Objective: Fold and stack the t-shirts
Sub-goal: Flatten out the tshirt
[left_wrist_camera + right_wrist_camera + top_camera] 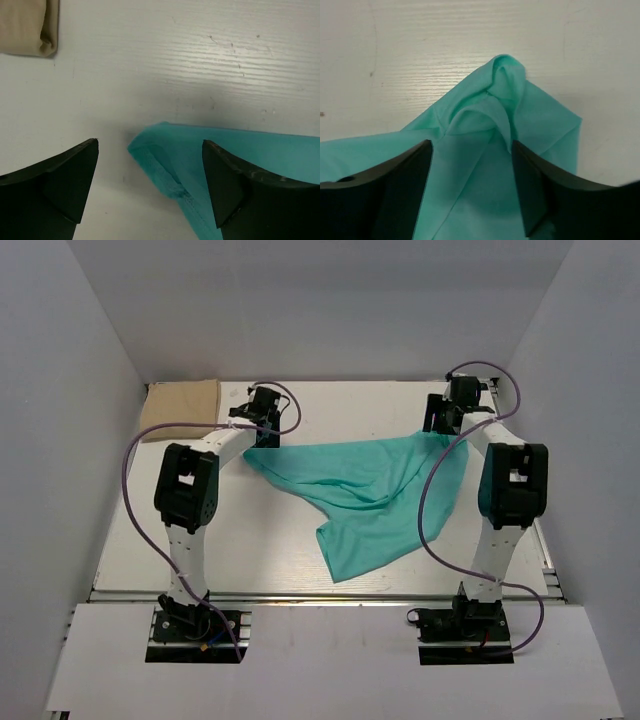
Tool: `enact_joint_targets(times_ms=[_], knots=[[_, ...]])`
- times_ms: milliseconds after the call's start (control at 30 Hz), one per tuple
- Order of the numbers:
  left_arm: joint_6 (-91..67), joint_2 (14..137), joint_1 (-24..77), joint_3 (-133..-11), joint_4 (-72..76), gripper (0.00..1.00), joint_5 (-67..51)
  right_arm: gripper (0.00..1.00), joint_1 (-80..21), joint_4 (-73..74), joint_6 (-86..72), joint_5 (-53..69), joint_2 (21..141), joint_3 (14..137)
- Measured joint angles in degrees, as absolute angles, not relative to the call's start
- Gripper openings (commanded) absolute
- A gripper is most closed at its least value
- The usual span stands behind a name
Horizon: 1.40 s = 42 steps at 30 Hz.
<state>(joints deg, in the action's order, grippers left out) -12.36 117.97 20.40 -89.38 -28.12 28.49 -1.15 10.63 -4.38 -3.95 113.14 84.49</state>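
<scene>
My left gripper grabs the crumpled cloth by a hemmed corner [256, 456] next, to draw the teal-green t-shirt [370, 490] out flat for folding.
The teal-green t-shirt [370, 490] lies crumpled and spread across the middle of the table, stretching between both arms. My left gripper [262, 435] hovers open over its left corner; in the left wrist view that hemmed corner [170, 160] rests flat on the table between the left gripper's [150, 145] spread fingers, untouched. My right gripper [442, 425] stands open over the shirt's right end, where the cloth [495, 105] rises in a bunched peak ahead of the right gripper's [471, 145] fingers. The tan-beige t-shirt [180, 408] lies folded at the back left corner, its edge [25, 25] showing.
The white table [250, 550] is closed in by grey walls on the left, right and back. Purple cables loop off both arms above the cloth. The arm bases sit at the near edge.
</scene>
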Motion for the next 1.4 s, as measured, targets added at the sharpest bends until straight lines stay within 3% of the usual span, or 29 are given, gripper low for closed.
enact_joint_targets(times_ms=[67, 333, 567, 667, 767, 1000, 1167, 1367, 1400], knots=[[-12.91, 119.61, 19.42, -91.72, -29.23, 1.0, 27.2, 0.9, -1.15, 12.62, -4.54, -3.46, 116.36, 87.09], [-8.84, 115.24, 20.32, -92.38, -28.64, 1.0, 16.08, 0.9, -1.15, 13.04, -7.18, -1.54, 109.12, 86.02], [-1.21, 113.51, 27.66, -90.74, -26.06, 1.0, -3.77, 0.9, -1.13, 11.64, -14.98, -4.14, 94.56, 70.81], [1.74, 113.51, 32.86, -90.52, -25.85, 0.92, -8.05, 0.9, -1.13, 12.45, -19.2, -4.71, 89.34, 63.7], [4.36, 113.51, 38.41, -90.54, -25.61, 0.91, -11.97, 0.9, -1.08, 12.69, -21.58, -3.38, 85.65, 58.15], [7.16, 114.96, 45.87, -90.54, -25.39, 0.89, -14.55, 0.9, -1.08, 13.61, -22.31, -1.93, 78.41, 50.74], [9.72, 118.74, 47.77, -90.61, -24.99, 0.9, -9.93, 0.9, -1.08, 13.61, -22.24, -1.72, 75.11, 49.74], [11.38, 122.32, 48.49, -90.61, -24.6, 0.73, -1.21, 0.9, -1.08, 13.47, -22.11, -1.5, 72.77, 49.36], [11.6, 122.45, 48.49, -90.61, -24.29, 0.6, -0.19, 0.9, -1.08, 13.5, -22.09, -1.52, 72.29, 48.97]])
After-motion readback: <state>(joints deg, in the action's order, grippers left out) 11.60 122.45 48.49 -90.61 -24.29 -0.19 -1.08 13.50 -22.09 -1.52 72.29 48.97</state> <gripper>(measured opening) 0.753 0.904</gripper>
